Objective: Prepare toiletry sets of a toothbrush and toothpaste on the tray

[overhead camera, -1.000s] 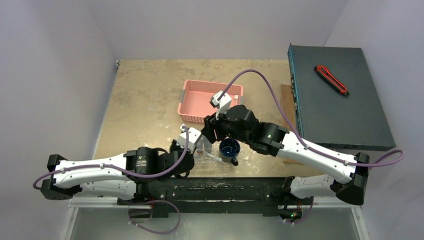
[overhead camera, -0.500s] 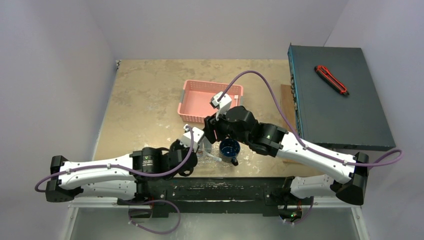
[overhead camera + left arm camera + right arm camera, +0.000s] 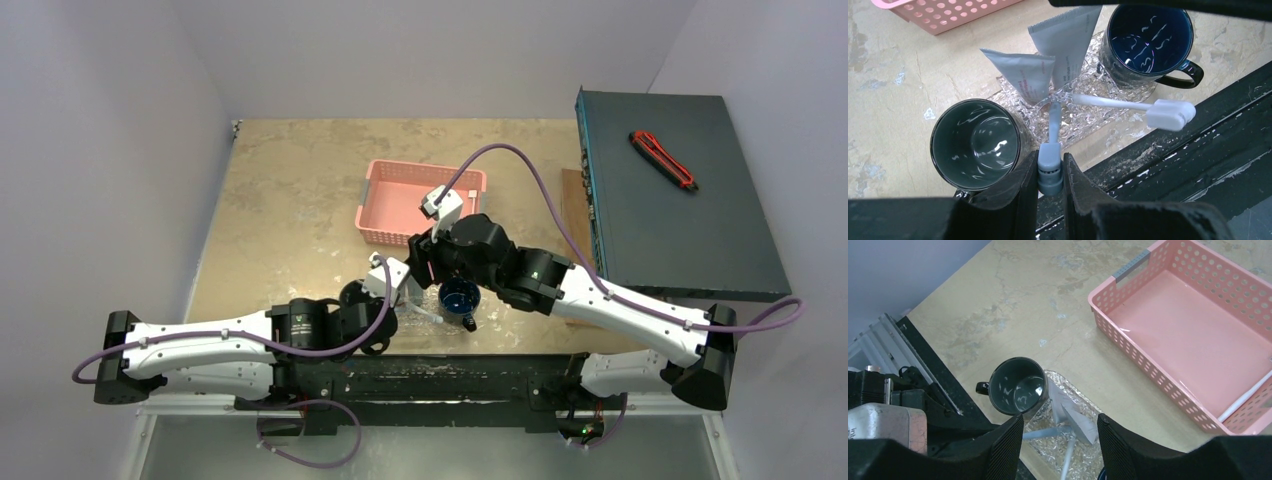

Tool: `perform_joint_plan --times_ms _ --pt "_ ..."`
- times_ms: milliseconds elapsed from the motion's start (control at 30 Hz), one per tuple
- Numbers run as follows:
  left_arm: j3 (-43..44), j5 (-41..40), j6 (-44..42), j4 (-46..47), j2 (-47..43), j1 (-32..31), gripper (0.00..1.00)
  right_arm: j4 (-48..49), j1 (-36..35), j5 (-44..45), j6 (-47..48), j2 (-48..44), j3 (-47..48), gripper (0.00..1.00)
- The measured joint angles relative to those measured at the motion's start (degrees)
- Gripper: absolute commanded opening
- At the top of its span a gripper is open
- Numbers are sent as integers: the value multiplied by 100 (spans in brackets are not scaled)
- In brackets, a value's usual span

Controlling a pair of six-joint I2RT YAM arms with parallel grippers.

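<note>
The toothbrush would stay on the tray, so my left gripper should release it: the pale bluish toothbrush's far end reaches the tubes.
The see-through embossed tray lies at the near table edge. Two silver-grey tubes rest on it, tips meeting. A white toothbrush lies across the tray, its head sticking out over the black rail. My left gripper is shut on the end of a pale bluish toothbrush that reaches onto the tray. My right gripper is open and empty, hovering above the tray and tubes. In the top view the left gripper sits below the right gripper.
A grey mug stands at the tray's left end, a dark blue mug at its right. The pink basket behind holds a thin white stick. A dark box with a red knife stands at the right.
My left arm has shifted a little to the right and forward with the bluish toothbrush in its grip. The right arm has barely moved.
</note>
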State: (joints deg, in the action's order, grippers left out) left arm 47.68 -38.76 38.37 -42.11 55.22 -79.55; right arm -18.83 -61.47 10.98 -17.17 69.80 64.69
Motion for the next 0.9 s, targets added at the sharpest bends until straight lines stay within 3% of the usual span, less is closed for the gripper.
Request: perform_joint_plan --times_ms 200,533,900 --pt "-70 -2 2 101 -9 0 0 0 0 0 -20 2 -55 59" --pt "-70 -2 17 90 0 0 25 13 0 0 -46 4 -107 60" --pt "-70 114 4 42 -11 0 39 20 0 7 -81 44 -111 62"
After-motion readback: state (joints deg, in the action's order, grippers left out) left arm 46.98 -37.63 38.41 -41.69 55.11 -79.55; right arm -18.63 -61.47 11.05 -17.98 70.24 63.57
